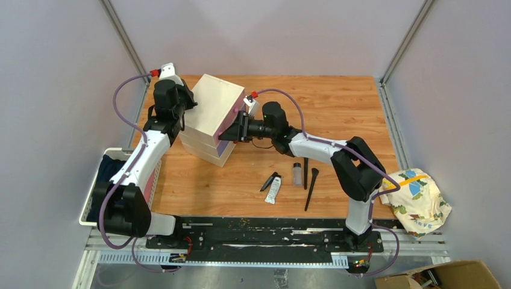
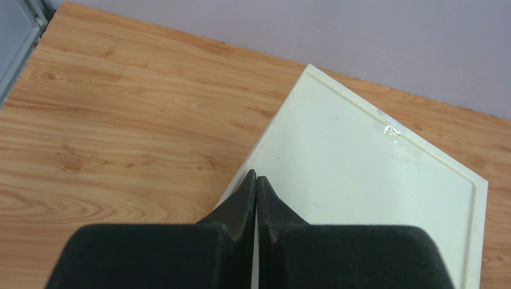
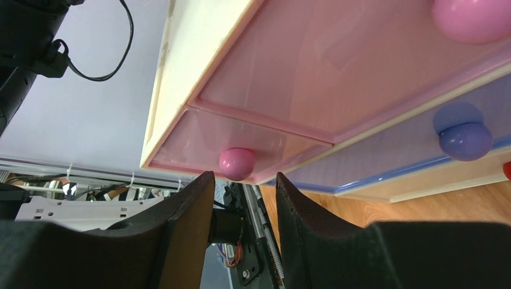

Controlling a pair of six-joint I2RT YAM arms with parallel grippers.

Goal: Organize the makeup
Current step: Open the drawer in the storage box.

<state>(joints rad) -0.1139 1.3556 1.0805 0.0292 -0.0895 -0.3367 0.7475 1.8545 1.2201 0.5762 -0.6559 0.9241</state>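
The cream drawer box [image 1: 208, 114] would stay where it is if I lifted now, because the shut fingers of my left gripper only rest on the top's edge [image 1: 197, 89].
The makeup lies on the wood table in front of the right arm: a white squeeze tube [image 1: 274, 190], a small black piece [image 1: 269, 180], a clear bottle [image 1: 297, 173] and two slim black brushes [image 1: 306, 171] [image 1: 311, 188]. The cream drawer box [image 1: 208, 114] stands tilted at the back left. My left gripper [image 1: 188, 107] is shut and empty, its tips [image 2: 257, 179] at the edge of the box's cream top [image 2: 373, 180]. My right gripper [image 1: 233, 129] is open, its fingertips [image 3: 244, 180] just short of a pink drawer knob [image 3: 237, 164], not touching it.
A purple drawer with a purple knob [image 3: 464, 139] sits below the pink drawers. A white basket [image 1: 90, 198] holding dark cloth stands off the table's left edge. A patterned cloth [image 1: 417, 198] lies at the right edge. A cardboard box [image 1: 446, 276] shows at the bottom right.
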